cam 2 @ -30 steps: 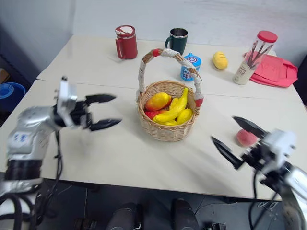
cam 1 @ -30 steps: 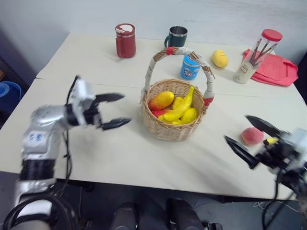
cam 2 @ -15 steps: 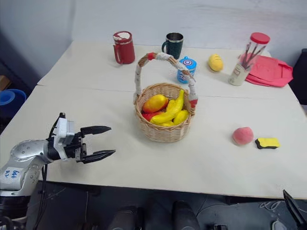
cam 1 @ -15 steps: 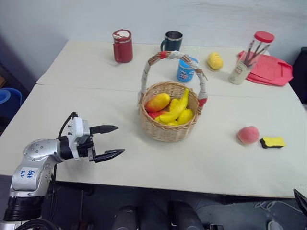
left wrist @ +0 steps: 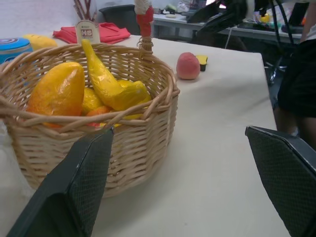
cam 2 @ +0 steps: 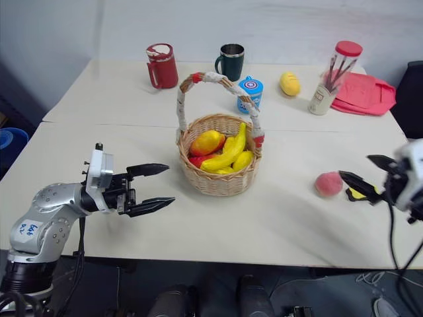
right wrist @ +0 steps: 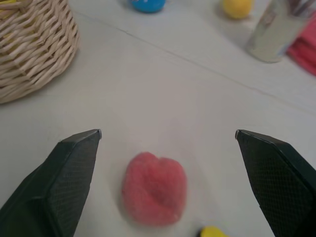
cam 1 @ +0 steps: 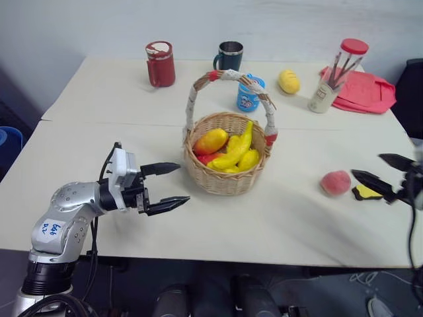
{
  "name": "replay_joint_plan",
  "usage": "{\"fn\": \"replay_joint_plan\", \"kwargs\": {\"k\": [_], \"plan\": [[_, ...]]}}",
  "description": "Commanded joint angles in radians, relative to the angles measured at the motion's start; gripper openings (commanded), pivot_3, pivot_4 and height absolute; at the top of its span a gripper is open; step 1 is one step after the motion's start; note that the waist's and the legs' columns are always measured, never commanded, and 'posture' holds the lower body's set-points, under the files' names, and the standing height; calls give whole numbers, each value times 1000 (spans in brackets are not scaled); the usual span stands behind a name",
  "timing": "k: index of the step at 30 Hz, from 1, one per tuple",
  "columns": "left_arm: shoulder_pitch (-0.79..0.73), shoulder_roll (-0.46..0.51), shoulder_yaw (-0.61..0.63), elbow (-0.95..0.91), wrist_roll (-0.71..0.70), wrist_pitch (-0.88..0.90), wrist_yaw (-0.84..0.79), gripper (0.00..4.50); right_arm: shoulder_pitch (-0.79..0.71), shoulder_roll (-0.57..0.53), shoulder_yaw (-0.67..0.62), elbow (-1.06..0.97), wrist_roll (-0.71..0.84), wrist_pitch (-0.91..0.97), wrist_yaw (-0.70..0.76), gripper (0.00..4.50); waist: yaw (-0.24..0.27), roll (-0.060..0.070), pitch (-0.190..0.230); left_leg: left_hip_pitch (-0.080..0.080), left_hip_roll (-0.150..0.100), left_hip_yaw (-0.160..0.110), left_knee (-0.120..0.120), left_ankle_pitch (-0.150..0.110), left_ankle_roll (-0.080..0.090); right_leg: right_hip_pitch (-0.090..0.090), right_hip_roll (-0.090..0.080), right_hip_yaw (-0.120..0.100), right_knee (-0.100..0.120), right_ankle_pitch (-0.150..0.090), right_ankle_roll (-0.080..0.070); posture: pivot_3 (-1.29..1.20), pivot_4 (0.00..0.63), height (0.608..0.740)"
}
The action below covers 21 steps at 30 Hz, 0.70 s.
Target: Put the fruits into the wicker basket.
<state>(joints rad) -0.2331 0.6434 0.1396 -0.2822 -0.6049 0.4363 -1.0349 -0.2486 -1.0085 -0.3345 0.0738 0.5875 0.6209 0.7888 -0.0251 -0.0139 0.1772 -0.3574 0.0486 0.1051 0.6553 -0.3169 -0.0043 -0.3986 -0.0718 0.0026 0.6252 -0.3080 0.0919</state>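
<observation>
My right gripper grabs the pink-red peach by its round body [cam 1: 336, 183] next, to put it into the wicker basket [cam 1: 223, 181].
The wicker basket [cam 1: 223, 181] stands mid-table and holds a banana [cam 1: 239, 146], a mango [cam 1: 210, 140] and smaller yellow and red fruits. A pink-red peach [cam 1: 336, 182] lies on the table to its right. A yellow fruit [cam 1: 288, 81] lies at the back. My right gripper [cam 1: 367, 165] is open just right of the peach, fingers pointing at it. In the right wrist view the peach [right wrist: 155, 187] lies between and ahead of the open fingers. My left gripper [cam 1: 184, 183] is open and empty, left of the basket and close to its wall [left wrist: 98, 148].
A black-and-yellow block [cam 1: 365, 192] lies right of the peach, under my right gripper. At the back stand a red mug [cam 1: 158, 64], a dark mug [cam 1: 228, 56], a blue can [cam 1: 248, 96], a clear jar with a red lid [cam 1: 330, 76] and a red cloth [cam 1: 363, 92].
My right gripper, low off the table's right corner half a second ago, has come up and forward to the peach. My left gripper has moved right, nearer the basket. Both stay open.
</observation>
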Motion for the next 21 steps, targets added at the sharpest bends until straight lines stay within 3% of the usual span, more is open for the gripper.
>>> {"fn": "replay_joint_plan", "kwargs": {"k": [1, 4, 8, 15, 18, 21], "plan": [[7, 6, 4, -69, -23, 3, 12, 4481, -128, -13, 131, 145, -95, 61, 23, 4500, 3, 0, 0, -2, -1, 0, 1, 0, 0, -1, -1, 0, 0, 0, 0, 0, 150, 740], [23, 7, 11, -95, -25, 5, 23, 4481, -221, -13, 228, 254, -171, 75, 52, 4500, 3, 1, 0, -12, -1, 1, 9, -2, 3, -8, -4, -1, 1, 0, 1, 0, 150, 740], [44, 16, 27, -114, -28, 8, 29, 4481, -223, -22, 292, 264, -200, 96, 150, 4500, 2, 1, 0, -17, -3, 5, 12, -4, 7, -13, -6, 0, 1, 2, 4, 0, 150, 740], [51, 23, 30, -112, -36, 9, 29, 4500, -194, 1, 221, 212, -158, 38, 241, 2707, -2, 1, 0, -13, -2, 10, 12, -4, 7, -13, -5, -1, 2, 4, 7, 0, 150, 740], [55, 23, 35, -108, -44, 7, 32, 4500, -149, 13, 143, 89, -88, -4, 302, 2554, -2, 1, 0, -13, -2, 11, 11, -4, 7, -13, -3, 0, 2, 4, 7, 0, 150, 740], [71, 12, 63, -95, -59, 5, 49, 4500, -71, -9, 124, -220, 74, 140, 368, 2554, -2, 1, 0, -13, 0, 11, 11, -4, 6, -13, -4, 0, 1, 4, 7, 0, 150, 740]]}}
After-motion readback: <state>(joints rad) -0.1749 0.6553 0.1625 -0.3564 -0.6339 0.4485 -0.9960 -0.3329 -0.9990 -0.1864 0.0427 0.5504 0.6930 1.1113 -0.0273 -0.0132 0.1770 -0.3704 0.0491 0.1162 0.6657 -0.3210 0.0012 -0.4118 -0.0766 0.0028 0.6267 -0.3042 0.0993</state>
